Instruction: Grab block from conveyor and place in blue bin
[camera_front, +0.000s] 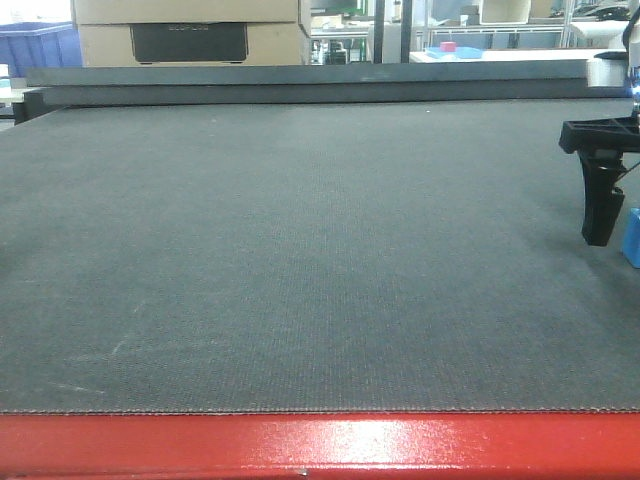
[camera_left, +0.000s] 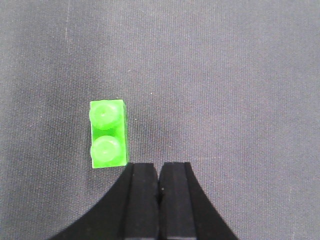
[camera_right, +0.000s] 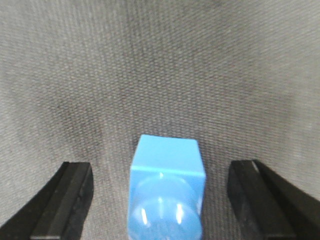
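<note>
My right gripper grabs the blue block (camera_front: 632, 237) by its opposite sides next. Then it places the block in the blue bin (camera_front: 40, 50).
The small bright blue block (camera_right: 166, 187) stands on the dark grey conveyor belt (camera_front: 300, 250). My right gripper (camera_right: 161, 172) is open, with one jaw on each side of the block and a gap to both. In the front view one of its black fingers (camera_front: 602, 205) hangs just above the belt at the right edge, with the block (camera_front: 632, 237) beside it. My left gripper (camera_left: 160, 172) is shut and empty over the belt, with a green two-stud brick (camera_left: 107, 133) lying just beyond its left fingertip. The left gripper is out of the front view.
The belt's glossy red frame (camera_front: 320, 445) runs along the near edge. A blue bin (camera_front: 38, 45) stands at the far left behind the belt, next to cardboard boxes (camera_front: 190, 30). A blue dish with a red block (camera_front: 452, 49) sits far back.
</note>
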